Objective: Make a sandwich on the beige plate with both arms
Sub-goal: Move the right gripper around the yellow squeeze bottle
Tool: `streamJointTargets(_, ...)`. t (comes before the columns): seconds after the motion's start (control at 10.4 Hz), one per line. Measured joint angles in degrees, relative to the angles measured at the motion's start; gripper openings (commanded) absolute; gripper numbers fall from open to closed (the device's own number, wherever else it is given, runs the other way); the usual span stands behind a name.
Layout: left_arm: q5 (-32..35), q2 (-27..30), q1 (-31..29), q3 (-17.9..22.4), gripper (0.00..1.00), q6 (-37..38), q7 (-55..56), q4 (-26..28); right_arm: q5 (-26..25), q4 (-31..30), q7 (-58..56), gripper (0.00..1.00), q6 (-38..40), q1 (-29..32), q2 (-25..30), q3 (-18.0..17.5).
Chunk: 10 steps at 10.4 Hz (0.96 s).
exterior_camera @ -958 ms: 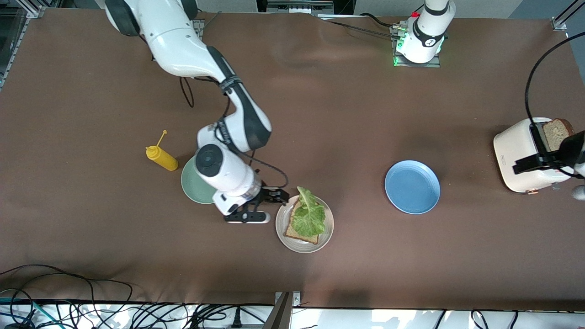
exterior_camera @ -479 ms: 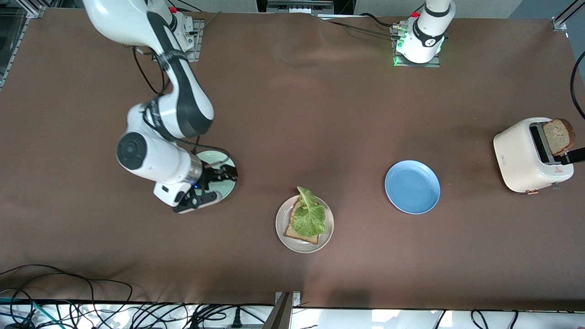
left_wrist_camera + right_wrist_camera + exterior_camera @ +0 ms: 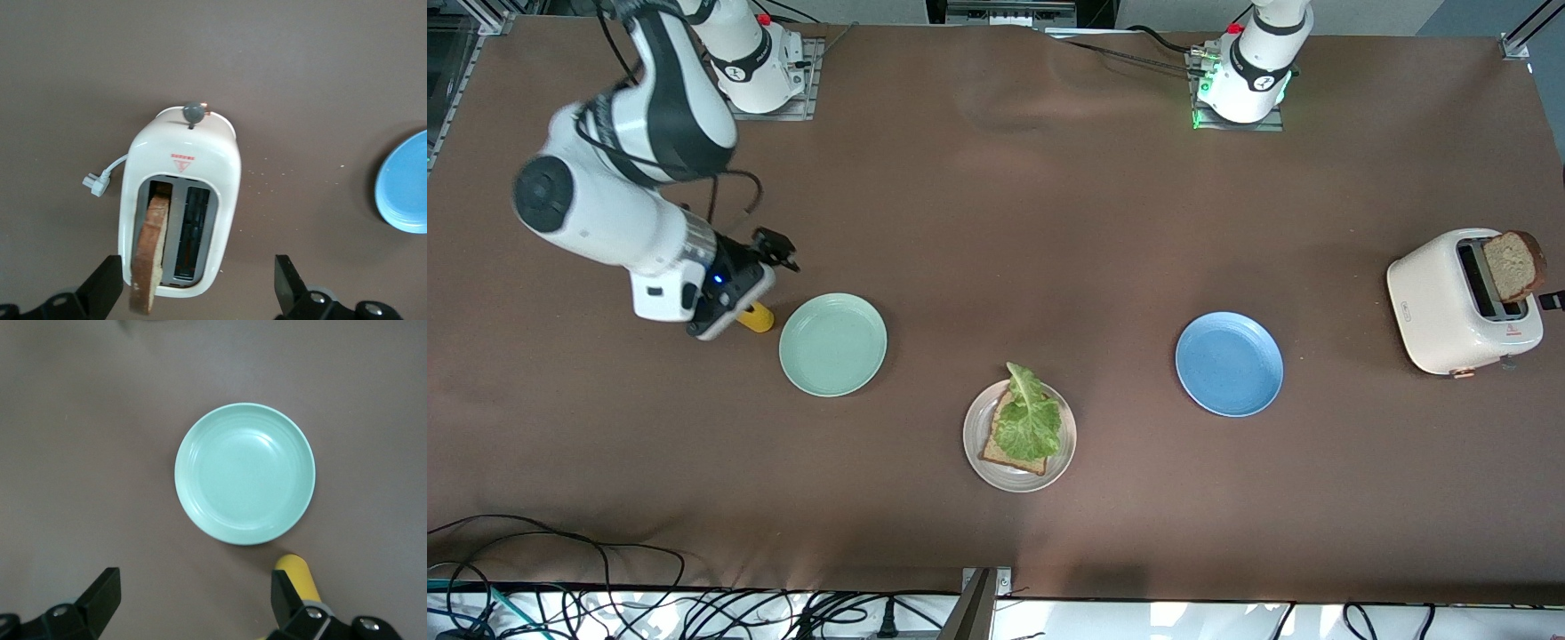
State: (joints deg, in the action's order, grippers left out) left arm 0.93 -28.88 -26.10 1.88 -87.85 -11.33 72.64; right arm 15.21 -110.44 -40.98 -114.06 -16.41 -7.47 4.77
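I should next grab the bread with my left gripper by the end sticking out of the toaster slot, because the slot is tight around the bread's lower part.
The beige plate sits near the table's front edge, midway along it. On it lies one slice of brown bread with a green lettuce leaf on top. A second slice stands in a white toaster at the left arm's end. In the left wrist view, my left gripper is open above the toaster, with the slice beside one finger. My right gripper is open and empty over the table by a yellow bottle.
A mint-green plate lies beside the yellow bottle and shows in the right wrist view with the bottle. A blue plate lies between the beige plate and the toaster. Cables run along the front edge.
My right arm has swung from beside the beige plate, past the mint plate, to the yellow bottle. My left gripper has drawn back from the toaster to the front view's edge.
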Motion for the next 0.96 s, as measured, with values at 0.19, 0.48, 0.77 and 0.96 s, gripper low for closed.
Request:
streamJointTargets(0.19, 4.4, -1.81, -1.12, -0.04, 0.95, 0.02, -0.18, 1.61, -0.16, -2.43, -14.26, 1.0, 2.06, 4.44, 3.21, -0.34)
streamJointTargets(0.48, 6.03, -2.57, -1.74, -0.07, 0.92, -0.02, -0.14, 5.17, -0.16, -3.6, -34.69, 1.0, 2.44, 11.11, 2.74, -0.52)
streamJointTargets(0.77, 6.03, -2.58, -2.46, -0.08, 0.83, 0.0, -0.17, 7.88, 5.06, -4.02, -53.64, 1.0, 2.45, 16.45, -0.48, -0.59)
streamJointTargets(0.96, 6.05, -2.58, -2.65, -0.08, 0.25, 0.41, -0.19, 8.83, 11.72, -4.16, -66.15, 1.0, 2.38, 19.07, -5.18, -0.62)
